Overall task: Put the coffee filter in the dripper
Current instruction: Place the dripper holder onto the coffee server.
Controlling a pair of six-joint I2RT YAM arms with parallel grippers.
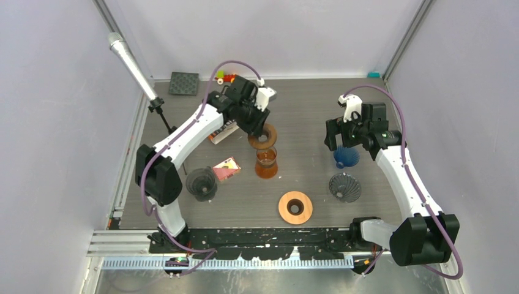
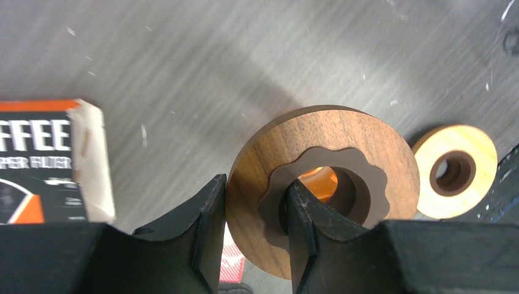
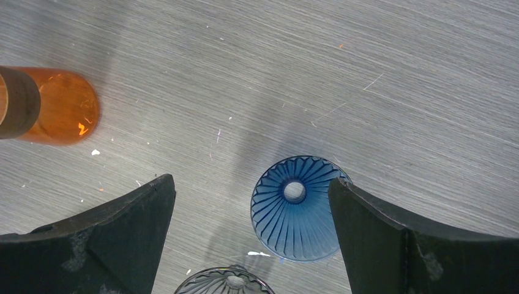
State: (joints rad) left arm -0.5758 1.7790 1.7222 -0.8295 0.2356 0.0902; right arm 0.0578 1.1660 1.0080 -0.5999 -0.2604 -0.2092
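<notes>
The dark wooden ring (image 1: pixel 264 137) is still short of the orange glass server's opening and would tip off if released now. My left gripper should keep holding it and first move about 5 cm down and about 4 cm back toward my base, then let go.
My left gripper (image 1: pixel 260 131) is shut on a dark wooden ring (image 1: pixel 264 137), held tilted just above an orange glass server (image 1: pixel 266 164). In the left wrist view one finger (image 2: pixel 211 211) is outside the ring's (image 2: pixel 343 131) rim and the other is in its centre hole. My left gripper (image 2: pixel 257 190) is beside a coffee paper filter box (image 2: pixel 37 159). No loose filter shows. My right gripper (image 1: pixel 340 142) is open above a blue ribbed dripper cone (image 1: pixel 346 157). In the right wrist view the cone (image 3: pixel 297 208) lies between the fingers of my right gripper (image 3: pixel 252 190), close to the right one.
A grey dripper cone (image 1: pixel 345 187) and a light wooden ring (image 1: pixel 295 207) lie near the front. A black dripper (image 1: pixel 201 182) and a pink packet (image 1: pixel 226 168) lie at the left. A microphone on a stand (image 1: pixel 131 64), a black mat (image 1: pixel 184 83) and small toys (image 1: pixel 225 77) are at the back left.
</notes>
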